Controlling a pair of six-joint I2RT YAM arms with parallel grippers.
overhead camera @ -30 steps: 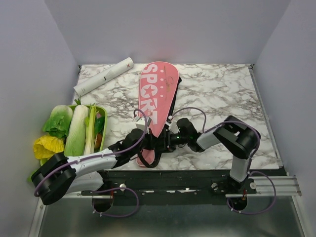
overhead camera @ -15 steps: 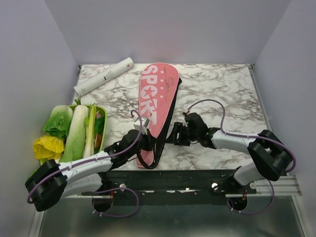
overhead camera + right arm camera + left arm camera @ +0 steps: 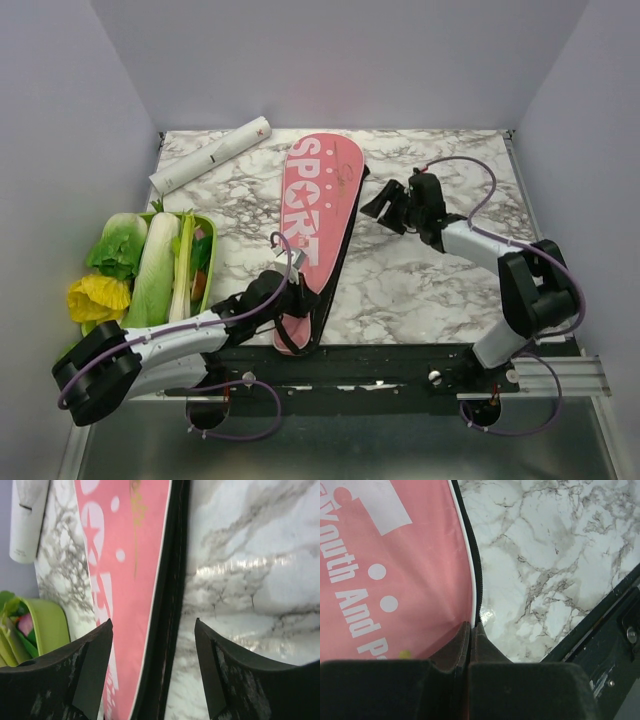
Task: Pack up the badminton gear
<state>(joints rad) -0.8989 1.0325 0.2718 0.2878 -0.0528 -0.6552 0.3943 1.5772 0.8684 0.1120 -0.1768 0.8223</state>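
The cover should be grabbed next by its black zip edge point(image 3: 357, 195) point(image 3: 179, 515) beside the head with my right gripper, and that will leave the rest free to be zipped.
The long pink cover point(image 3: 318, 205) lettered "SPORT" lies on the marble table, head at the back, with its black strap point(image 3: 340, 235) along the right edge. My left gripper point(image 3: 296, 300) is shut on the cover's black zip edge near the narrow end; in the left wrist view the fingers point(image 3: 462, 645) pinch that edge of the cover point(image 3: 395, 555). My right gripper point(image 3: 385, 205) is open and empty, just right of the cover's head; its wrist view shows the cover point(image 3: 130, 555) and its black edge point(image 3: 175, 580) between the jaws. The white tube point(image 3: 210, 155) lies back left. Rackets and shuttlecocks are out of view.
A green tray point(image 3: 207, 262) of leafy vegetables sits at the left edge, also in the right wrist view point(image 3: 45, 625). The tube shows there too point(image 3: 27, 520). Grey walls enclose the table point(image 3: 450, 290); a black rail runs along its near edge.
My right arm has swung from the near middle out to the back right, beside the cover's head. The cover's head has shifted slightly right. My left gripper stays shut on the narrow end.
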